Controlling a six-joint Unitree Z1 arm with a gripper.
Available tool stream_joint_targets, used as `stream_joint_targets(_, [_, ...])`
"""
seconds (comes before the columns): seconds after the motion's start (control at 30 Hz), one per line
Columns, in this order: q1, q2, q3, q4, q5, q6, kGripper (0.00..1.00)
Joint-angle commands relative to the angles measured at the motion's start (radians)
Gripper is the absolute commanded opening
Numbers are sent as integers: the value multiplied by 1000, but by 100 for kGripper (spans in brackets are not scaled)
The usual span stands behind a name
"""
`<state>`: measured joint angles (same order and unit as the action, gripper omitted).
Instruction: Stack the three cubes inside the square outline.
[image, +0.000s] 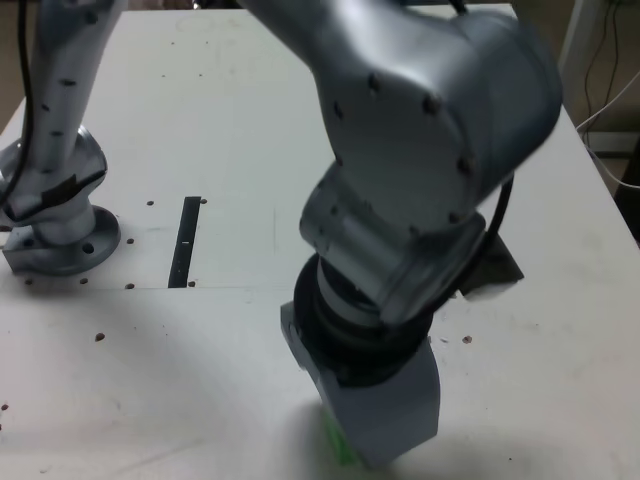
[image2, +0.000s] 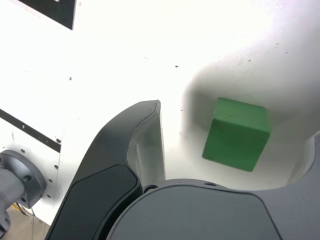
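Next, my gripper takes hold of the green cube (image2: 235, 135) by two opposite sides, to stack it with the other cubes inside the square outline (image2: 50, 10).
A green cube (image2: 235, 135) rests on the white table (image2: 125, 60). My gripper (image2: 237, 120) is open and lowered around it, one dark finger (image2: 135, 150) on each side with gaps between the fingers and the cube. In the exterior view the arm hides nearly all of this; only a green sliver of the cube (image: 340, 445) shows beside the gripper (image: 370, 440) near the table's front edge. A thick black corner of the square outline (image2: 50, 10) shows at the wrist picture's edge. The red and yellow cubes are out of view.
The arm's base (image: 60, 220) stands at the exterior view's left, with a thin black strip (image: 185, 240) lying just to its right. A dark shape (image: 492, 268) pokes out behind the arm on the right; I cannot tell what it is.
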<state>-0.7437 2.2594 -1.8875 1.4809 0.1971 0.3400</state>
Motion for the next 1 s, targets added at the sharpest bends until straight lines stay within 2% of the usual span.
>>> stream_joint_targets(0.0, [-3, 20, -4, -3, -1, 0, 96])
stream_joint_targets(0.2, [-3, 42, -15, -8, -5, -8, 90])
stream_joint_targets(0.33, [-3, 50, -22, -12, -9, -13, 81])
stream_joint_targets(0.43, [-3, 55, -22, -15, -8, -23, 70])
stream_joint_targets(0.57, [-3, 63, -23, -26, -3, -30, 46])
stream_joint_targets(0.67, [-3, 63, -23, -36, -3, -29, 34])
stream_joint_targets(0.77, [-3, 63, -23, -39, -3, -29, 30])
stream_joint_targets(0.97, [-3, 62, -22, -40, -4, -29, 29])
